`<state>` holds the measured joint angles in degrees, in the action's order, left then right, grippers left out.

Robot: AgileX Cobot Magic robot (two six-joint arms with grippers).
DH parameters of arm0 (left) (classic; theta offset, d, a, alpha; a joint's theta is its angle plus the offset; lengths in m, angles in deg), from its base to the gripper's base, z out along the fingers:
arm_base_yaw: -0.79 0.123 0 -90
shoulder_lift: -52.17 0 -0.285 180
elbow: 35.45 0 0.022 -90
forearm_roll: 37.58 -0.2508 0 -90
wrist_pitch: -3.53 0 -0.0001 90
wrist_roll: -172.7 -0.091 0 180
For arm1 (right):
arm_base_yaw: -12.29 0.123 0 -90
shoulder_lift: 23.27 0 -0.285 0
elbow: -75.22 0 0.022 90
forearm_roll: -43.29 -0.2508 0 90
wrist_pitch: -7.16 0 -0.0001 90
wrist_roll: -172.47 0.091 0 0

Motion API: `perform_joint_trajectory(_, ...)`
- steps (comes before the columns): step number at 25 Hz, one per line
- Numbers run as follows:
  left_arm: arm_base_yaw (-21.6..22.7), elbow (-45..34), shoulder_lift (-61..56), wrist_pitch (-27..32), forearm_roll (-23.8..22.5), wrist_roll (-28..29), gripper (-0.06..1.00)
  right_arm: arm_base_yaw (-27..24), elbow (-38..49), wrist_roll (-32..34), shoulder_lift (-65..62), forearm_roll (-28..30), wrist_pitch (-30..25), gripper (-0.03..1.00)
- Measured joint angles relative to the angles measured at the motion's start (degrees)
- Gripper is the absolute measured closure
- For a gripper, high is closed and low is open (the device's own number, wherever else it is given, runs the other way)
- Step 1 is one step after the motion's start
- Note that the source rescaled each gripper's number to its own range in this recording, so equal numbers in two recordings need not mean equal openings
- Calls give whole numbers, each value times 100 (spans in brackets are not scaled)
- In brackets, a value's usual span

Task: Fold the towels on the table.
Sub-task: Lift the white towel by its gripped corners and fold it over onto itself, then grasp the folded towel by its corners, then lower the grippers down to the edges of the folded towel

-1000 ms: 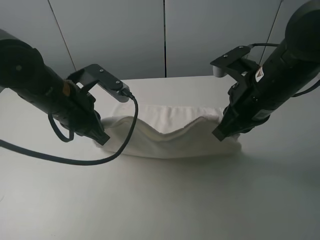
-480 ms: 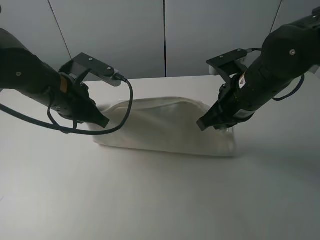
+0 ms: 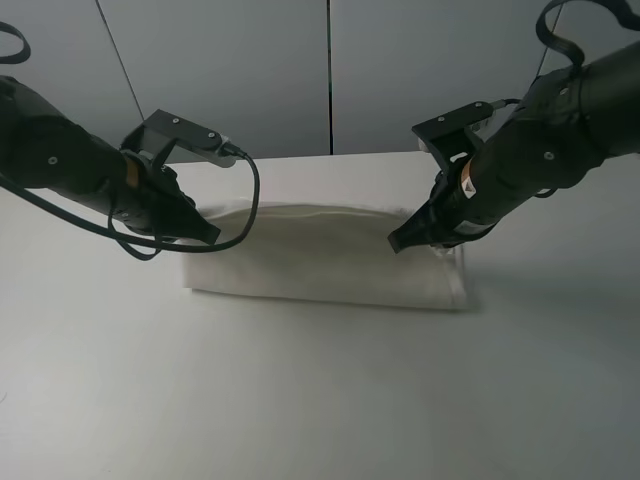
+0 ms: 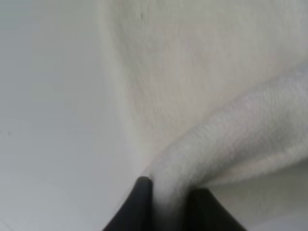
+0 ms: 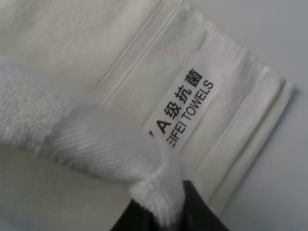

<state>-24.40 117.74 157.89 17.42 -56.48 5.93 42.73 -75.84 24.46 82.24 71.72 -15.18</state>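
The held cloth arches above the towel's lower layer and leaves the printed label (image 3: 443, 252) (image 5: 185, 108) uncovered, so it's too early to let go. My right gripper should move about 3 cm across, toward the label, and about 1 cm up before it opens.
The white towel (image 3: 320, 262) lies as a long folded band across the middle of the white table (image 3: 300, 400). My left gripper (image 3: 205, 235) is starting to open at the towel's left edge; the left wrist view shows a fold of cloth (image 4: 226, 139) between the dark fingertips (image 4: 137, 204). My right gripper (image 3: 400, 243) is shut on the towel's right edge, held low over the band. The right wrist view shows pinched cloth (image 5: 154, 192) above the printed label (image 5: 185, 108) and the woven stripe bands (image 5: 240, 125).
A grey panelled wall (image 3: 330, 70) stands behind the table's far edge. A black cable (image 3: 245, 215) loops from the left arm over the towel's left end. Bare tabletop spreads in front of the towel.
Both grippers carried the held towel edge back and down over the lower layer. The raised, sagging cloth now lies flatter as a doubled band.
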Motion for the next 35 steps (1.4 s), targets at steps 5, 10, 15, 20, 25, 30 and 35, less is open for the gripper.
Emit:
perform_joint_trajectory(5, 0, 0, 0, -481, -70, 0, 78, -139, 0, 1050, 0, 831, 51, 97)
perform_joint_trajectory(10, 0, 0, 0, -728, -271, 0, 78, -175, -3, 1372, 0, 1025, 117, 97)
perform_joint_trajectory(15, 55, 0, 10, -865, -280, 0, 76, -184, -3, 1848, 0, 1431, 143, 96)
perform_joint_trajectory(20, 408, 0, 106, -945, -280, 0, 39, -184, -3, 2887, 0, 2228, 153, 38)
perform_joint_trajectory(25, 779, 0, 115, -1170, -191, 220, -3, -184, -3, 3873, 0, 2708, -42, -2)
perform_joint_trajectory(30, 848, 0, 115, -1232, -178, 266, -5, -184, -3, 3987, 0, 2769, -124, -3)
perform_joint_trajectory(35, 848, 10, 115, -1101, -115, 286, -5, -184, -3, 3672, 0, 2513, -124, -3)
